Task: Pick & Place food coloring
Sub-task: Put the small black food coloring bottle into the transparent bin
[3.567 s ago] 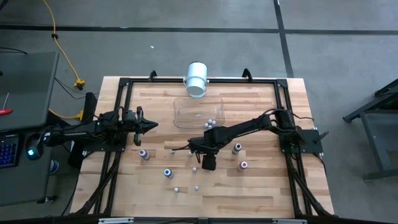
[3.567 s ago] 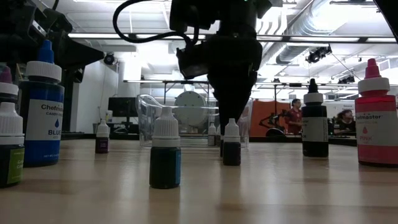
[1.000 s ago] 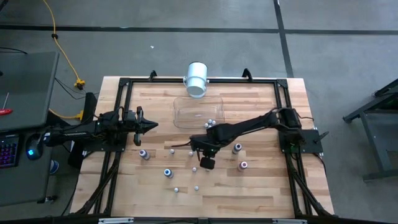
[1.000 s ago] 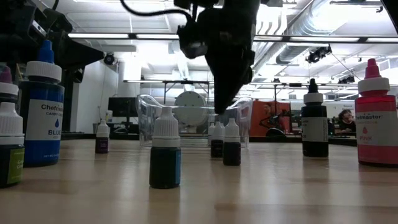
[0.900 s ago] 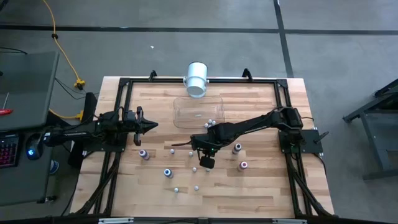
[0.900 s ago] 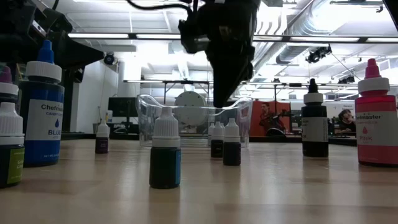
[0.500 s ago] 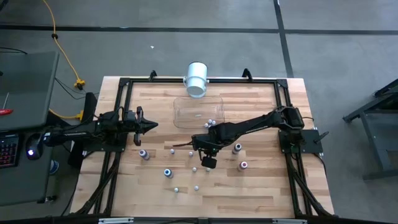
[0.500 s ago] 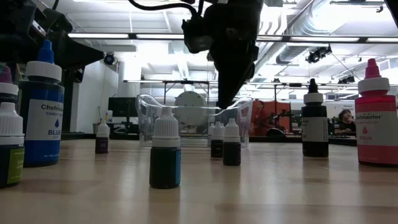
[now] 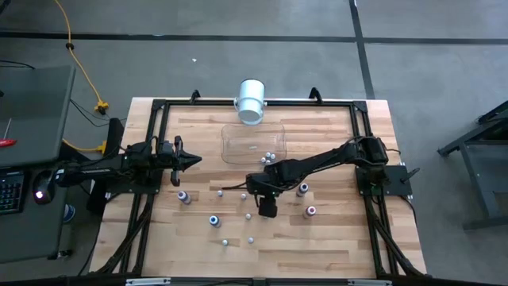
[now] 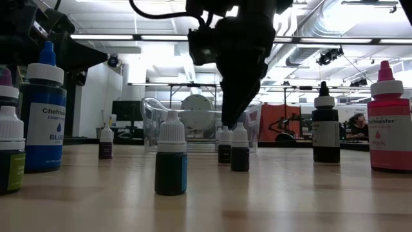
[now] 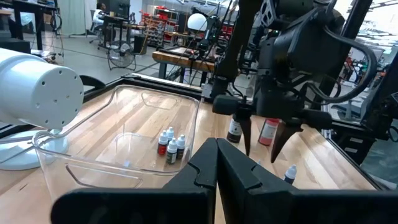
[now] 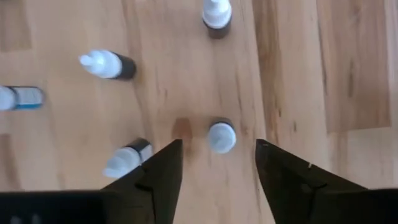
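Note:
The food coloring needs to go in the clear plastic tub. My right gripper should grab the bottle by its white cap (image 12: 222, 137) next.
Several small food coloring bottles stand upright on their bases across the wooden table, among them a blue one (image 9: 213, 220), a purple one (image 9: 184, 196) and a pink one (image 9: 311, 210). My right gripper (image 12: 217, 155) hangs open near the table's middle (image 9: 266, 202), pointing down. Its fingers stand on either side of a white-capped bottle (image 12: 221, 137) without touching it. In the low view its tips (image 10: 227, 122) hover just above two dark little bottles (image 10: 224, 145). My left gripper (image 11: 217, 163) waits shut at the table's left (image 9: 194, 160).
A clear plastic tub (image 9: 238, 131) sits toward the far edge with a few bottles inside (image 11: 171, 143). A big white cylinder (image 9: 251, 101) stands behind it. More bottles surround the right gripper (image 12: 106, 63) (image 12: 216, 15). A black frame (image 9: 159, 107) rims the table.
The right gripper, still open, has risen a little from the small bottles below it and shifted slightly sideways. No bottle has moved.

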